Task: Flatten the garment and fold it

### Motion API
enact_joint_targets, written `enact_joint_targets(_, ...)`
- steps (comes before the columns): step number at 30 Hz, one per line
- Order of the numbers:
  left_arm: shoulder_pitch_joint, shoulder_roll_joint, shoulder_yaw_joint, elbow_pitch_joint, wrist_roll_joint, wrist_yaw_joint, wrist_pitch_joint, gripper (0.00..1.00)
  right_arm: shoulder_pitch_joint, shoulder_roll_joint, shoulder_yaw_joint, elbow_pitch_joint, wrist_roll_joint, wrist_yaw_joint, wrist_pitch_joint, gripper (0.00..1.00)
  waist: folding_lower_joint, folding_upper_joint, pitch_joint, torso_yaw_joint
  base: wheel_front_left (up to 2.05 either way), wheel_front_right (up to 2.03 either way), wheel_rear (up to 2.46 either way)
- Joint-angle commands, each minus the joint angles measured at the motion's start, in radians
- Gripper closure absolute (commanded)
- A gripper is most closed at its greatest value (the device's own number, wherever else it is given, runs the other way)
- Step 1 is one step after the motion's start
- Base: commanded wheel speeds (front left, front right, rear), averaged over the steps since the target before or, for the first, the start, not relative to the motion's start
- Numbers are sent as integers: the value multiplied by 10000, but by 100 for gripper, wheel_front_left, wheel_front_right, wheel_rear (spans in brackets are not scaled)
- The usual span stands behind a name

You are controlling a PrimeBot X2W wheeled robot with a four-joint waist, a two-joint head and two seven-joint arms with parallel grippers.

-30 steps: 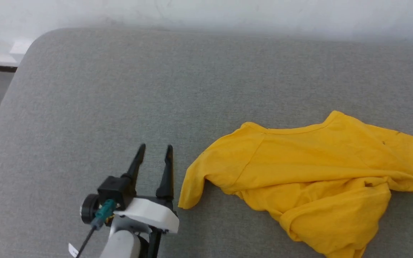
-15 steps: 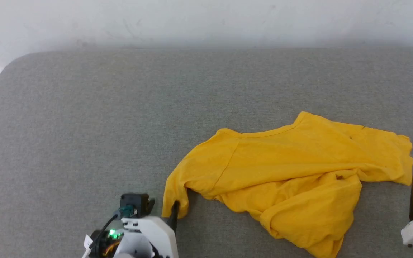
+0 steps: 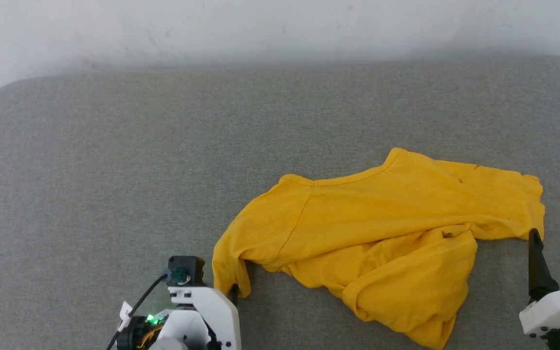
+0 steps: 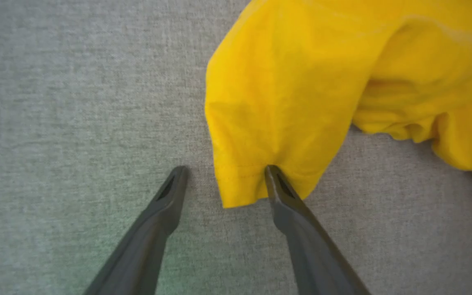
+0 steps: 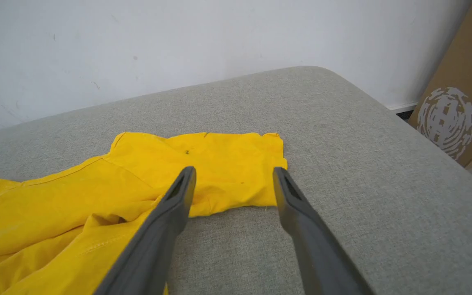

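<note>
I should next grab the T-shirt with my left gripper by the sleeve's hem corner (image 3: 222, 288) to flatten the T-shirt, because that corner sticks out free while the crumpled body (image 3: 403, 271) lies slack in folds.
The garment (image 3: 372, 228) is a bright yellow T-shirt lying crumpled on the grey padded surface (image 3: 114, 170), plain side up, with its lower part bunched toward the front. My left gripper (image 3: 218, 290) is tipped down at the left sleeve. In the left wrist view the left gripper (image 4: 224, 171) is open, and one fingertip (image 4: 275, 180) touches the sleeve hem (image 4: 240, 184). My right gripper (image 3: 556, 257) stands open just in front of the right sleeve (image 3: 513, 204). Seen from the right wrist, the right gripper (image 5: 234, 172) holds nothing and the garment (image 5: 203, 164) lies ahead of it.
A white wall (image 3: 280, 29) runs behind the grey surface, whose back corners are rounded. A brown cardboard box (image 5: 457, 119) with a white print stands beyond the surface's right edge. Bare grey fabric (image 4: 76, 102) lies left of the garment.
The head camera has shifted. My left gripper tipped down from pointing level and dropped onto the left sleeve's hem. My right gripper came further into view from the right edge, its fingers open.
</note>
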Motion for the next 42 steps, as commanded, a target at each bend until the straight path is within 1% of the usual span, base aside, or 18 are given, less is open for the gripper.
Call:
enact_joint_targets(1, 74, -95, -213, 288, -82, -116, 291, 0, 68, 18, 28, -106, 42, -17, -23, 0, 2, -1, 43, -29, 0, 0, 0)
enact_joint_targets(2, 43, -92, -266, 309, -82, -151, 359, 35, 49, 18, 28, -142, 24, -17, -7, 0, 2, -1, 63, -31, 0, 0, 0)
enact_joint_targets(3, 14, -87, -314, 324, -89, -202, 393, 73, 45, 18, 26, -178, 0, -17, -8, 0, 2, -1, 80, -28, 0, 0, 0)
enact_joint_targets(4, -10, -82, -342, 333, -99, -242, 387, 100, 55, 18, 17, -221, -54, -17, -25, 0, 2, -1, 100, -20, 0, 0, 0)
enact_joint_targets(6, -59, -84, -380, 333, -138, -322, 321, 100, 34, 18, -57, -280, -169, -17, -35, 0, 2, -1, 146, 16, 0, 0, 0)
enact_joint_targets(9, -162, -81, -256, 211, -175, -307, -205, 100, -38, 18, -171, -356, -318, -17, -50, 0, 2, -1, 192, 118, 0, 0, 0)
enact_joint_targets(15, -304, 45, 741, -297, -274, 361, -1922, 100, -582, 18, -622, -400, -844, -17, 3, 0, 2, -1, 226, 350, 0, 0, 0)
enact_joint_targets(19, -383, 279, 1215, -488, -344, 586, -2410, 100, -1414, 2, -1252, 116, -1276, -17, 327, 0, 2, -1, 370, 547, 0, 0, 0)
enact_joint_targets(22, -531, 427, 1403, -578, -360, 688, -2494, 100, -2294, -295, -1716, 999, -1351, -17, 952, 0, 2, -1, 588, 683, 0, 0, 0)
enact_joint_targets(26, -833, 572, 1543, -655, -367, 748, -2562, 100, -3583, -821, -2024, 2333, -1251, -17, 1538, 0, 2, -1, 1017, 846, 0, 0, 0)
enact_joint_targets(32, -1122, 510, 1474, -825, -419, 751, -2578, 100, -5235, -1157, -2557, 4260, -1233, -17, 3107, 0, 2, -1, 1681, 1110, 0, 0, 0)
enact_joint_targets(35, -1236, 484, 1425, -854, -452, 723, -2589, 100, -5871, -1304, -2781, 4870, -1208, -17, 3923, 0, 2, -1, 1989, 1244, 0, 0, 0)
enact_joint_targets(36, -1236, 484, 1425, -854, -452, 723, -2589, 100, -5871, -1304, -2781, 4870, -1208, -17, 3923, 0, 2, -1, 1989, 1244, 0, 0, 0)
enact_joint_targets(41, -1364, 476, 1341, -907, -468, 690, -2619, 100, -6418, -1589, -3023, 5428, -1516, -17, 5404, 0, 2, -1, 2262, 1430, 0, 0, 0)
enact_joint_targets(42, -1374, 474, 1326, -916, -470, 691, -2621, 100, -6456, -1606, -3065, 5469, -1598, -17, 5779, 24, 2, -1, 2274, 1451, 0, 0, 0)
